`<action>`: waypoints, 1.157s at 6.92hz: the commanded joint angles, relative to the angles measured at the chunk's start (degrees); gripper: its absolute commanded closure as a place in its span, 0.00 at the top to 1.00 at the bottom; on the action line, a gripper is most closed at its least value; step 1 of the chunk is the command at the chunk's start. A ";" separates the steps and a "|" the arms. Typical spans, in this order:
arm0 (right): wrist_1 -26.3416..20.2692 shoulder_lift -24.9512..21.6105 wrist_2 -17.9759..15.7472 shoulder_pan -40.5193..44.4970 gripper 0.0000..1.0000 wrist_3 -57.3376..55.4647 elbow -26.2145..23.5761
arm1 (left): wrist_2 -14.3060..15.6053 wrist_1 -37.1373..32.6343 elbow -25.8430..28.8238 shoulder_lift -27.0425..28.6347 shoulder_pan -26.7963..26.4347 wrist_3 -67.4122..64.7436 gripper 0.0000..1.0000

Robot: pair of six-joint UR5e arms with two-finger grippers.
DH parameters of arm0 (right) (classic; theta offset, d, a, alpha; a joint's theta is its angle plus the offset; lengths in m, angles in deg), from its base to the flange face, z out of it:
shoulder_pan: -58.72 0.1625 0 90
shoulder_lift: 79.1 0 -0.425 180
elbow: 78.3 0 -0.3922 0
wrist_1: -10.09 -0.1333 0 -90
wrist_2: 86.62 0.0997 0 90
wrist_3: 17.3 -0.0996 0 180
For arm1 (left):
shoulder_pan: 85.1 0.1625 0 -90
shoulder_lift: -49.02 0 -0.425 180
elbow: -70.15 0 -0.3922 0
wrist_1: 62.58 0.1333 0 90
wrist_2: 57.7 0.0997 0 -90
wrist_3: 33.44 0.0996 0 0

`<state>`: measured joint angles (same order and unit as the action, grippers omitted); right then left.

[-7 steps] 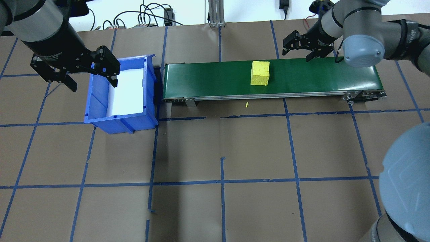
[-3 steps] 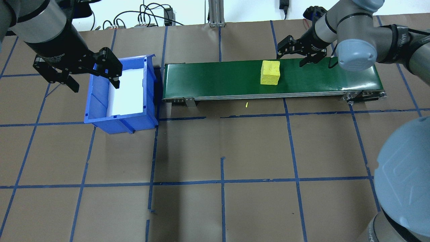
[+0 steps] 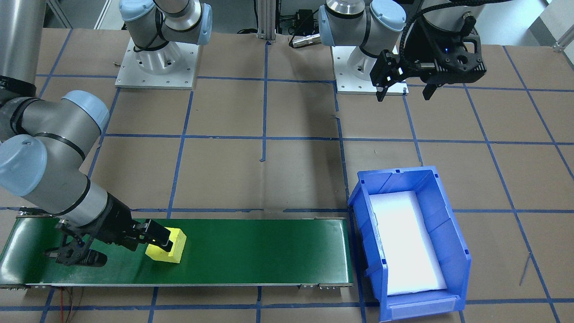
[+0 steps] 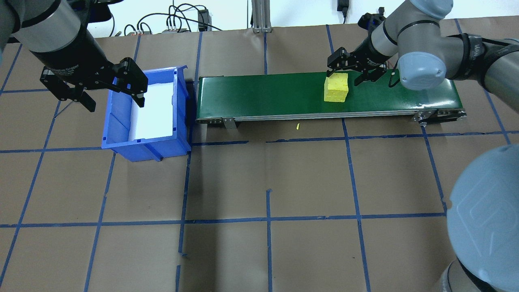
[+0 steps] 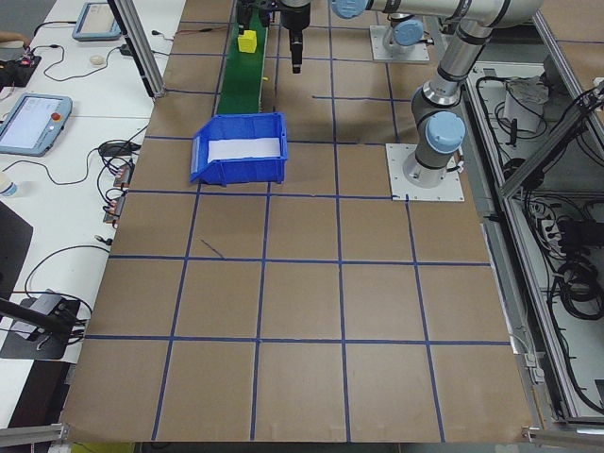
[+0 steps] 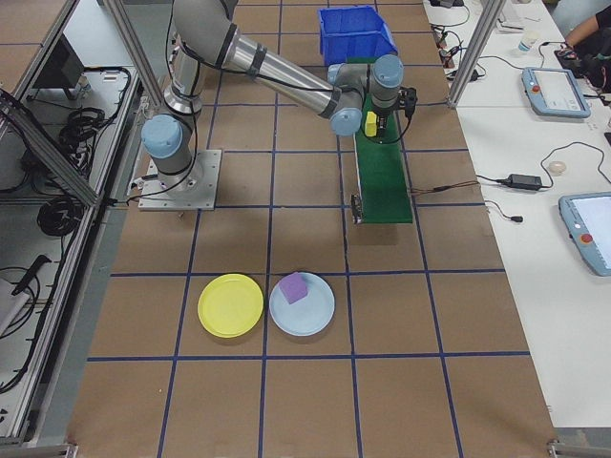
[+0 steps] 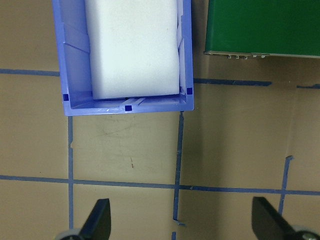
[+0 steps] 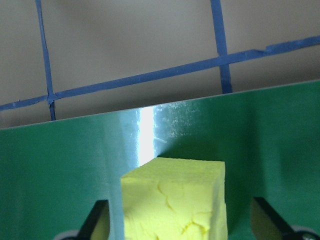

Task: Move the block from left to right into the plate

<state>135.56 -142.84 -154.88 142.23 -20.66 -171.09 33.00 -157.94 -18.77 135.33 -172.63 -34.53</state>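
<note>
My right gripper is going to grab the block next by its two flat opposite sides to move it.
A yellow foam block (image 4: 336, 90) (image 3: 174, 247) rides on the green conveyor belt (image 4: 263, 95), right of its middle. My right gripper (image 4: 348, 73) (image 3: 122, 247) is open at the block's far side, fingers spread wider than the block. The right wrist view has the block (image 8: 175, 200) low between the two fingertips (image 8: 99, 222). My left gripper (image 4: 112, 100) (image 3: 405, 92) hangs open and empty above the bare table in front of the blue bin. The yellow plate (image 6: 230, 304) lies bare on the table, seen only in the exterior right view, far from the belt.
The blue bin (image 4: 117, 123) with a white foam pad inside stands at the belt's left end. A light blue plate (image 6: 315, 315) holding a purple block (image 6: 292, 287) sits beside the yellow plate. Cables run along the far table edge.
The block has travelled right along the belt. My right gripper has moved left and down to it, still open. The left arm has hardly moved.
</note>
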 commanded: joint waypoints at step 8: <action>-12.92 -15.49 -31.97 -9.18 0.31 37.29 -3.60 | -0.09 0.09 0.15 0.00 0.00 0.03 1.00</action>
<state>127.93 -153.04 -179.99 138.73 6.98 -172.56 32.98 -157.86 -18.68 135.32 -172.64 -34.50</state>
